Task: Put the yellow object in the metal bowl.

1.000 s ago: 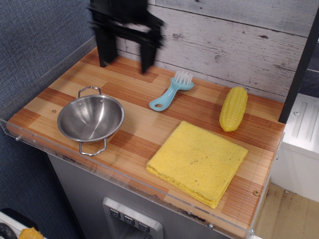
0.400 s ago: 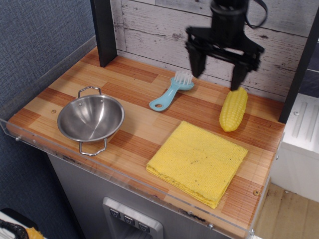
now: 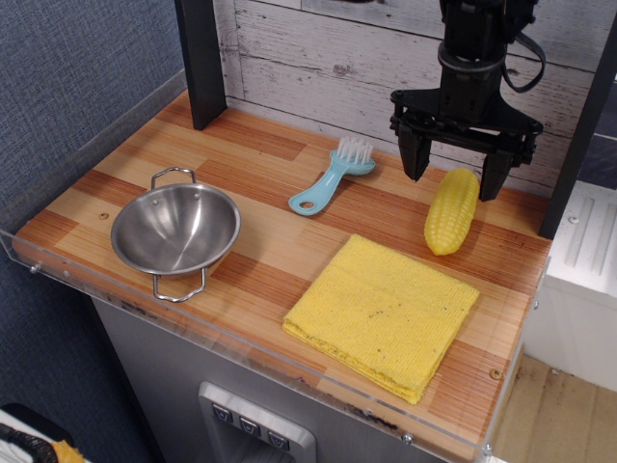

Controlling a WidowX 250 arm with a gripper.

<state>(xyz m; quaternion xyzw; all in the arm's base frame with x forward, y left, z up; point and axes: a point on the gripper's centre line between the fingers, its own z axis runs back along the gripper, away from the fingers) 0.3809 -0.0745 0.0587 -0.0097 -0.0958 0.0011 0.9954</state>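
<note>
I will next grab the yellow corn with my gripper by its plump body [image 3: 453,205], so that I can put the corn in the metal bowl [image 3: 175,229].
The yellow toy corn cob [image 3: 451,211] lies on the wooden counter at the back right, its long axis running roughly front to back. My black gripper [image 3: 453,174] hangs just above the cob's far end, open, with one finger on each side of it and nothing held. The shiny metal bowl [image 3: 175,229] with two wire loop handles stands empty at the front left, well away from the gripper.
A flat yellow cloth [image 3: 382,312] lies at the front right, just in front of the corn. A light blue brush [image 3: 331,179] lies mid-back. A black post [image 3: 201,60] stands at the back left. A clear acrylic lip [image 3: 241,352] edges the counter.
My gripper has swept from the back left across to the back right and has come down over the far end of the corn. The objects have not moved.
</note>
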